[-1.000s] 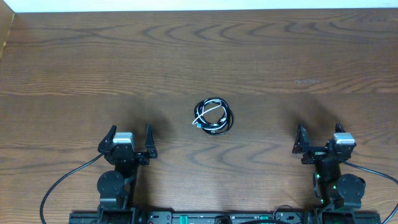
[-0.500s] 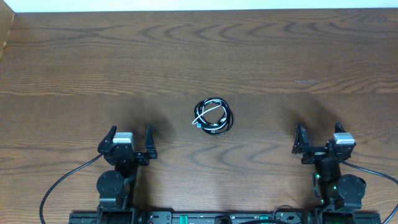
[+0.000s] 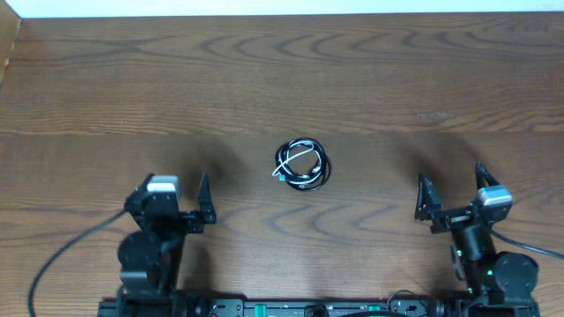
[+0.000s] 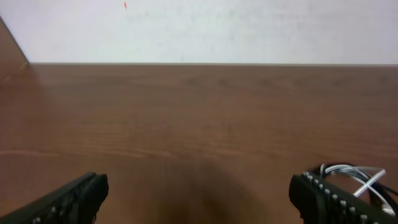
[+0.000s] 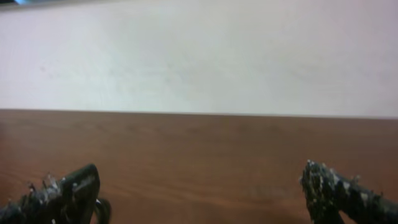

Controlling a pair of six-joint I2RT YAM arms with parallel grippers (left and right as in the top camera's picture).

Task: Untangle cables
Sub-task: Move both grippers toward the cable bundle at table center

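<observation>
The left gripper grabs the white cord by its protruding loop next, which leaves the coiled bundle [image 4: 357, 174] free for my right gripper to untangle.
The cables [image 3: 301, 166] lie as one small coiled bundle, black cords with one white cord, in the middle of the wooden table [image 3: 370, 97]. My left gripper [image 3: 176, 182] is open and empty, near the front edge and to the bundle's lower left. My right gripper [image 3: 450, 174] is open and empty, to the bundle's lower right. Both are well apart from the bundle. In the left wrist view the bundle [image 4: 357, 174] peeks out behind the right finger of the open jaws [image 4: 198, 194]. The right wrist view shows open jaws [image 5: 199, 190] over bare wood.
A pale wall [image 5: 199, 56] stands behind the table's far edge. The arm bases and their thick black cables [image 3: 75, 264] sit along the front edge. A raised wooden side [image 4: 12, 53] borders the far left.
The left arm has shifted a little to the left and turned. The right arm has turned slightly to the right. The cable bundle has not moved.
</observation>
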